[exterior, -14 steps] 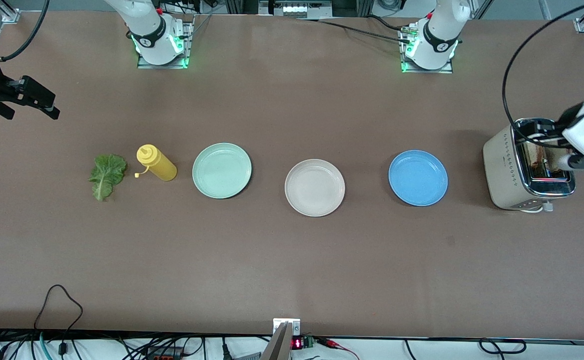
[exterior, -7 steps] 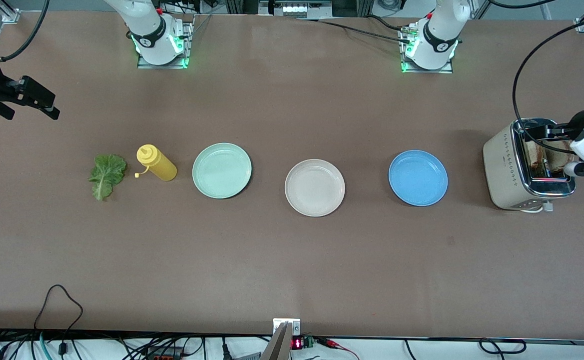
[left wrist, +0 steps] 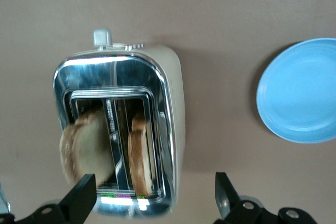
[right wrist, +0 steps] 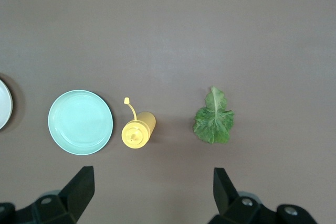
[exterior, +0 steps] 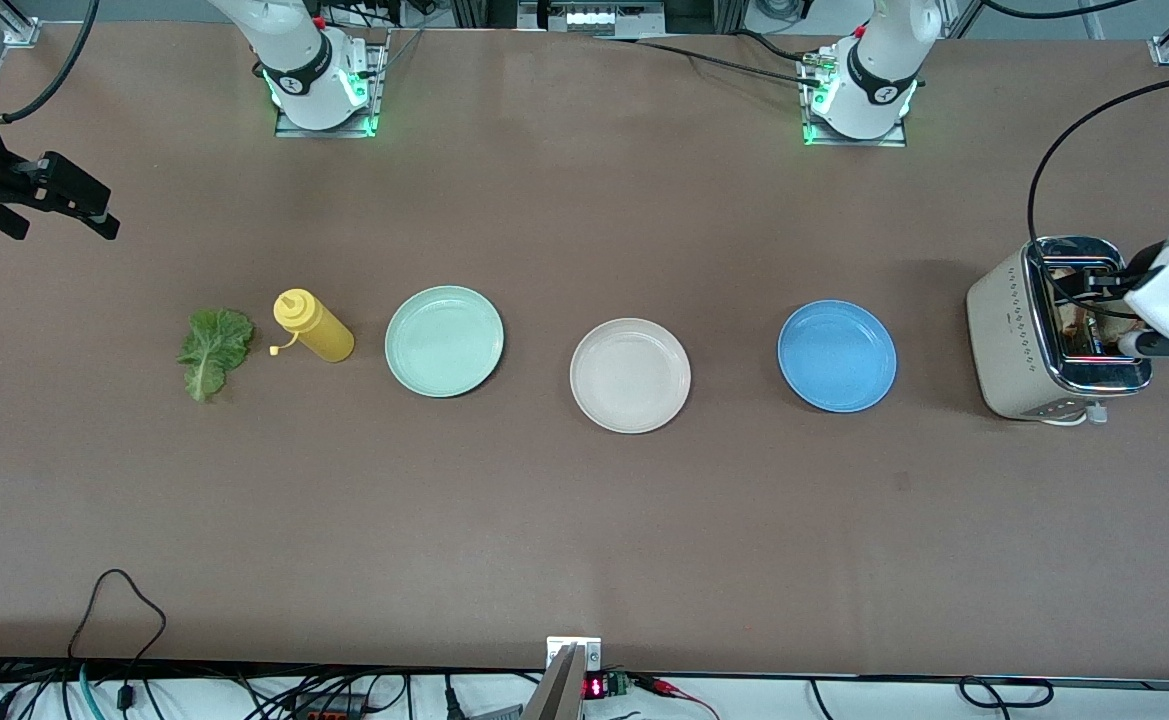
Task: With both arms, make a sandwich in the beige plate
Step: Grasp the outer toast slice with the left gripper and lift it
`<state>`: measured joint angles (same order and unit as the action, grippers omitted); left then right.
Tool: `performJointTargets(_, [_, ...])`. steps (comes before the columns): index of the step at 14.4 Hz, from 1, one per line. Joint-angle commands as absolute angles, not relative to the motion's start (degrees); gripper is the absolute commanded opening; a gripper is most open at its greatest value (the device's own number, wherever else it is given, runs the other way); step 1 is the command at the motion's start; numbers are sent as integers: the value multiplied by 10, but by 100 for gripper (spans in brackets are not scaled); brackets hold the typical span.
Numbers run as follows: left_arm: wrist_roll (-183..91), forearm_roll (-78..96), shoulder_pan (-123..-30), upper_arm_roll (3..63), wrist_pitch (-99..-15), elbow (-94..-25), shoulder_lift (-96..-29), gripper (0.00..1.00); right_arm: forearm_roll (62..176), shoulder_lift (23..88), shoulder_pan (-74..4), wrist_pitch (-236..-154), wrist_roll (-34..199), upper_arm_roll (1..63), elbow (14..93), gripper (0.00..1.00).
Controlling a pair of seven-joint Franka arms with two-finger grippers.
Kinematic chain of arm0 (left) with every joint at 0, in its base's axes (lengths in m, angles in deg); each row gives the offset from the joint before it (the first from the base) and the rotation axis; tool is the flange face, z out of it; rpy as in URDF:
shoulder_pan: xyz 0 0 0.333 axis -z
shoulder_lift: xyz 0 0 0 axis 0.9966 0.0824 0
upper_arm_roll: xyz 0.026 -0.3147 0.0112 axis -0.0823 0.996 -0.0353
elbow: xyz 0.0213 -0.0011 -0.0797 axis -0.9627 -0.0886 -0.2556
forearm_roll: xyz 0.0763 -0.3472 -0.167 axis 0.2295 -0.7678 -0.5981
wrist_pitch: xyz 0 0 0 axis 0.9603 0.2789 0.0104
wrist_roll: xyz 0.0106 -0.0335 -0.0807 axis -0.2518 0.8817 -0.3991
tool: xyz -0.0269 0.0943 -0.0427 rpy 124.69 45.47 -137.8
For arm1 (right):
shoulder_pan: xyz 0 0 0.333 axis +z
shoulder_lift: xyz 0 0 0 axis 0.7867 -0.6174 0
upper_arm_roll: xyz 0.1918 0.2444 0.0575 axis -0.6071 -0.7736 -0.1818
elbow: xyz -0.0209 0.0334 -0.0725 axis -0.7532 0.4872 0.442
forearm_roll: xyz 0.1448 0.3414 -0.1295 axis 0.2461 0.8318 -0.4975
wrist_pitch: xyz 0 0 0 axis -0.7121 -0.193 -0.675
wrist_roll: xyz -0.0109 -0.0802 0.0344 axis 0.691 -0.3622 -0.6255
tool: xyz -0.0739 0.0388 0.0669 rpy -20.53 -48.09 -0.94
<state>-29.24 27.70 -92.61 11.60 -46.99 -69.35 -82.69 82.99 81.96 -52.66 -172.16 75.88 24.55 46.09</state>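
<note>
The robot's left gripper next needs to grab a bread slice by its exposed top crust, to start the sandwich on the beige plate.
The beige plate sits bare in the middle of the table. A green lettuce leaf lies flat toward the right arm's end. Two bread slices stand in the slots of a beige and chrome toaster at the left arm's end. My left gripper hangs open over the toaster's top and holds nothing. My right gripper waits open and empty in the air over the right arm's end of the table.
A mint green plate and a blue plate flank the beige plate. A yellow squeeze bottle stands between the lettuce and the mint plate. A black cable loops onto the table's near edge.
The left hand has shifted a little over the toaster, with its cable swinging. The right arm and everything on the table have stayed still.
</note>
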Motion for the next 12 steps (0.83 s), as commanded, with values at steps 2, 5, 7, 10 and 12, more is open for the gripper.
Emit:
performJointTargets(2, [-235, 290, -975, 119, -616, -833, -882, 99, 840, 823, -533, -1725, 767, 243, 463, 100])
performJointTargets(5, [-234, 290, -990, 119, -690, -885, -882, 96, 840, 823, -533, -1725, 767, 243, 463, 100])
performJointTargets(7, [-232, 290, -995, 122, -690, -890, -882, 65, 840, 823, -533, -1726, 767, 243, 463, 100])
performJointTargets(10, [-228, 290, -996, 123, -679, -889, -884, 26, 840, 824, -533, -1726, 767, 243, 463, 100])
performJointTargets(12, [-224, 290, -996, 124, -652, -884, -884, 14, 840, 823, -532, -1726, 767, 243, 463, 100])
